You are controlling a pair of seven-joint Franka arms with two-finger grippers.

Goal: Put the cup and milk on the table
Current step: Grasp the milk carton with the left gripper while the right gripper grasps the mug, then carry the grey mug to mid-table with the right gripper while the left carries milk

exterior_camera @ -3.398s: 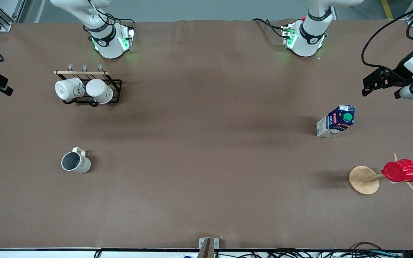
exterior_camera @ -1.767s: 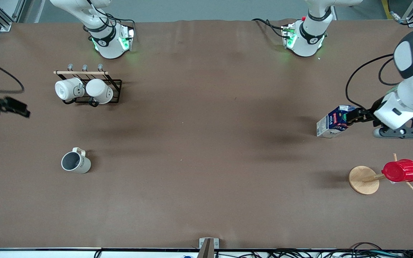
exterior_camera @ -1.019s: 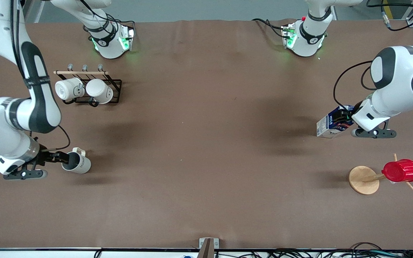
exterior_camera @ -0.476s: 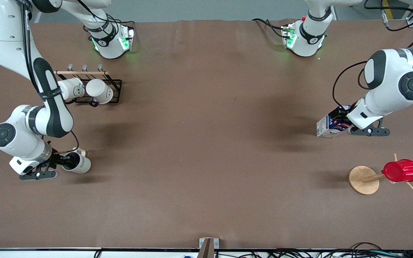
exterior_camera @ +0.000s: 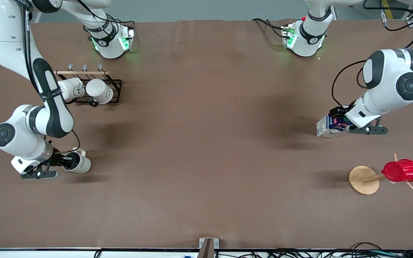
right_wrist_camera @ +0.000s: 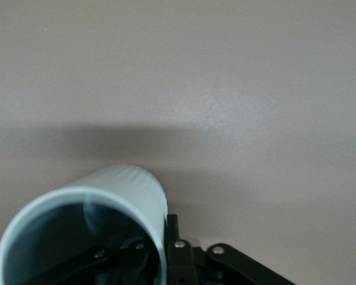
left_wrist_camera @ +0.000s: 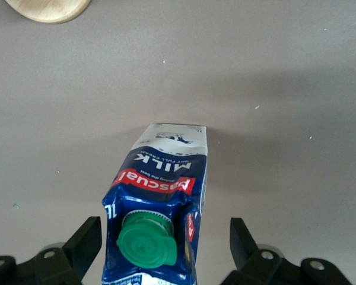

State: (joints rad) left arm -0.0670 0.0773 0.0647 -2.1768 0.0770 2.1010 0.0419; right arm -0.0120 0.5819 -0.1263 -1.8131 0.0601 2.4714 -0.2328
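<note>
The fingers of my left gripper stand beside the milk carton's top [left_wrist_camera: 151,208], around the green cap, so they should close. Closing now would hold the milk.
The cup [exterior_camera: 81,164] stands upright on the table [exterior_camera: 206,143] toward the right arm's end. My right gripper [exterior_camera: 65,161] is at its rim, one finger inside and one outside, shut on the cup's wall [right_wrist_camera: 130,190]; in the right wrist view the gripper [right_wrist_camera: 157,243] pinches that wall. The milk [exterior_camera: 326,127] stands on the table toward the left arm's end. My left gripper [exterior_camera: 340,118] is open around the carton's top. In the left wrist view the gripper [left_wrist_camera: 163,234] has a finger on each side of the milk [left_wrist_camera: 166,172], with gaps.
A black wire rack [exterior_camera: 115,89] with two white mugs stands near the right arm's base. A wooden peg stand [exterior_camera: 363,180] carrying a red ribbed cup [exterior_camera: 402,171] stands nearer the front camera than the milk.
Both arms came in from the table's ends. The right gripper reached the cup and put a finger inside its rim. The left gripper moved over the milk's top.
</note>
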